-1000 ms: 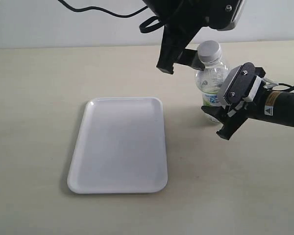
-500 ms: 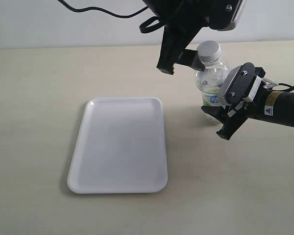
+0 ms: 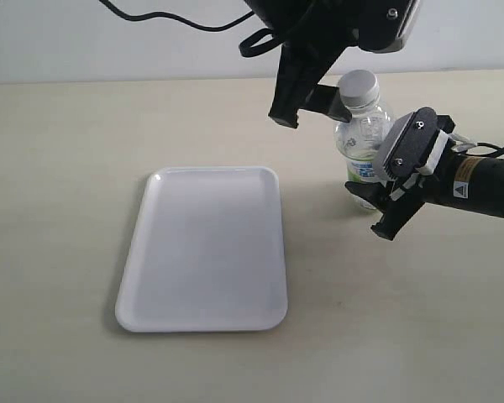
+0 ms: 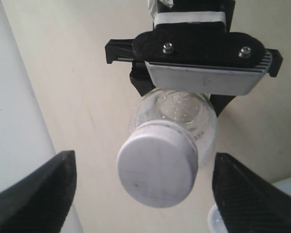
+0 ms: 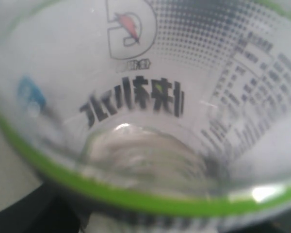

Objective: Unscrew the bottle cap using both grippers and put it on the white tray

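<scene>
The bottle cap is to be unscrewed from the clear bottle (image 3: 361,138), so my left gripper will reach it and grab its ribbed side (image 3: 359,95).
The clear bottle (image 3: 361,138) stands upright on the table, right of the white tray (image 3: 206,252). Its white ribbed bottle cap (image 3: 359,86) sits on the neck. My right gripper (image 3: 375,206), the one with the grey-white block and yellow label, is shut on the bottle's labelled body (image 5: 150,92), which fills the right wrist view. My bulky black left gripper (image 3: 312,105) hangs at cap height. In the left wrist view the bottle cap (image 4: 157,170) lies between its two black fingertips (image 4: 39,194) with a gap on each side, so it is open.
The tray is bare and lies mid-table, its long side running towards the camera. The beige table (image 3: 67,168) ends at a pale wall behind. Black cables (image 3: 176,18) hang from the left arm above the far edge.
</scene>
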Available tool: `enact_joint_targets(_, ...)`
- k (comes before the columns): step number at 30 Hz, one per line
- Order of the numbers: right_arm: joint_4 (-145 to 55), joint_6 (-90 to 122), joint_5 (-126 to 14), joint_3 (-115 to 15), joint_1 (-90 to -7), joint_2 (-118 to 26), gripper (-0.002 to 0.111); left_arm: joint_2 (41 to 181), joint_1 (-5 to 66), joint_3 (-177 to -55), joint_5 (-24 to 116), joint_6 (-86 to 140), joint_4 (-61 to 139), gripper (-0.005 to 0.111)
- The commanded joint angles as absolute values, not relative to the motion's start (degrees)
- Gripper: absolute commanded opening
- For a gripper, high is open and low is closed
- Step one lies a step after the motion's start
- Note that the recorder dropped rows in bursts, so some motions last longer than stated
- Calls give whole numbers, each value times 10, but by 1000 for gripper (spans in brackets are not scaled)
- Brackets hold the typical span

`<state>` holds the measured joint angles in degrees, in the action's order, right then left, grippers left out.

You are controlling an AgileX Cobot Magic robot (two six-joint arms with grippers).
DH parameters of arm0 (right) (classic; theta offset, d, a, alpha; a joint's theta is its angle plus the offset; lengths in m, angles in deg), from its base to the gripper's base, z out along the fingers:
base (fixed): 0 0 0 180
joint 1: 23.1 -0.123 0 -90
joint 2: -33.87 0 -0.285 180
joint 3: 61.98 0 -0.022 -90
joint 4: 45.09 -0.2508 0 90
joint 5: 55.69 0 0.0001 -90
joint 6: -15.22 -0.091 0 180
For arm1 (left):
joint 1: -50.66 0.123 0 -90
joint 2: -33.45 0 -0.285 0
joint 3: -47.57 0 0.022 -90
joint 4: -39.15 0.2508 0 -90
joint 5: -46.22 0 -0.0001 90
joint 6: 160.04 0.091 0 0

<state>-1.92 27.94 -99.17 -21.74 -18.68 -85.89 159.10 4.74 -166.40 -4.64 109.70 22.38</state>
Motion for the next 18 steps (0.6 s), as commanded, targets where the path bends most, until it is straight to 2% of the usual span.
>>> enact_joint_targets(1, -15, 285, -988, -218, -184, -853, 0, 1588, 44, -1664, -51, 1095, 218, 70)
enact_joint_targets(8, -15, 285, -988, -218, -184, -853, 0, 1589, 44, -1664, -52, 1095, 218, 48)
enact_joint_targets(15, -15, 285, -988, -218, -184, -853, 0, 1600, 44, -1664, -51, 1095, 218, 59)
enact_joint_targets(18, -15, 285, -988, -218, -184, -853, 0, 1605, 44, -1664, -51, 1095, 222, 60)
